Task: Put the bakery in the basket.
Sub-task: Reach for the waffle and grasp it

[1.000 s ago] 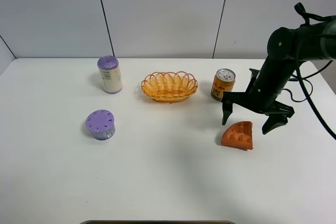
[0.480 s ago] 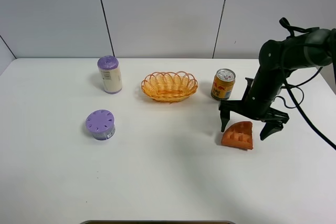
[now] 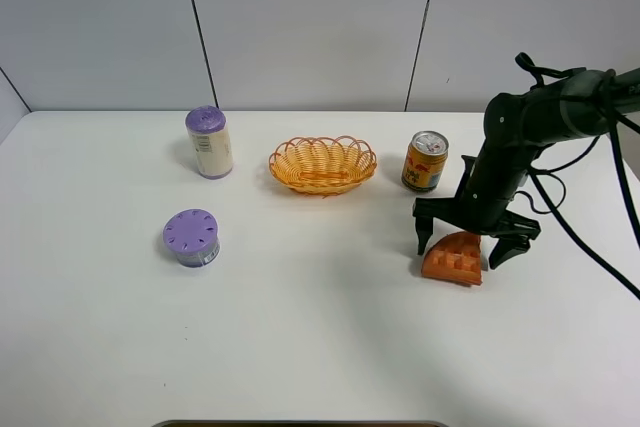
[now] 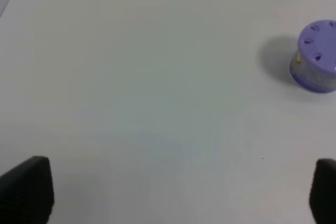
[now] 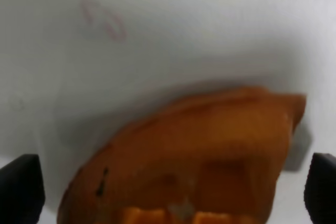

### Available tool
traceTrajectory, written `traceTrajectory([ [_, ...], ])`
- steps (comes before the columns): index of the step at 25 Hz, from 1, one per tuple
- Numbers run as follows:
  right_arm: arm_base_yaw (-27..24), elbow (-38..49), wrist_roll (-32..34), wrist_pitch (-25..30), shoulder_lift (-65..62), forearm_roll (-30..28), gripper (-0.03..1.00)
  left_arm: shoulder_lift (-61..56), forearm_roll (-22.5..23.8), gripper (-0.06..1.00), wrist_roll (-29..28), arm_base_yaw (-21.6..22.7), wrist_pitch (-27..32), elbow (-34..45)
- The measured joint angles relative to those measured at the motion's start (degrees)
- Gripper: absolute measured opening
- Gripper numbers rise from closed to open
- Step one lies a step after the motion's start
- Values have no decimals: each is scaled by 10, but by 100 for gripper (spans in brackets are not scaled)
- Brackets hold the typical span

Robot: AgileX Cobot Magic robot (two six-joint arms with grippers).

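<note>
My right gripper should close. Closing now would hold the bakery (image 3: 454, 259). Its fingers reach down on both sides of the bakery, close to the white tabletop.
The bakery (image 3: 454, 259), an orange-brown wedge with a grid top, lies on the white table (image 3: 320, 347) right of centre. My right gripper (image 3: 460, 248) is open and straddles it from above, one finger on each side. In the right wrist view the bakery (image 5: 194, 156) fills the lower middle, blurred, between the two fingertips (image 5: 21, 187). The orange-yellow wicker basket (image 3: 322, 164) stands empty at the back centre. My left gripper (image 4: 173, 192) is open over bare table in its wrist view; it does not show in the high view.
A gold-red drink can (image 3: 425, 161) stands just behind the bakery, right of the basket. A tall purple-lidded container (image 3: 209, 142) stands back left. A short purple-lidded tub (image 3: 191, 237) sits left of centre and shows in the left wrist view (image 4: 315, 56).
My right gripper has come down and slightly left, from above and behind the bakery to straddling it. The bakery and the other objects have not moved.
</note>
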Motion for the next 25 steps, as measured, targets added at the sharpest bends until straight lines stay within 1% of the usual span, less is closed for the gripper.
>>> traceTrajectory([
  [5, 0, 0, 0, -19, 0, 0, 99, 0, 0, 99, 0, 0, 0, 0],
  [22, 0, 0, -11, -21, 1, 0, 99, 0, 0, 99, 0, 0, 0, 0],
  [25, 0, 0, -11, -21, 1, 0, 94, 0, 0, 99, 0, 0, 0, 0],
])
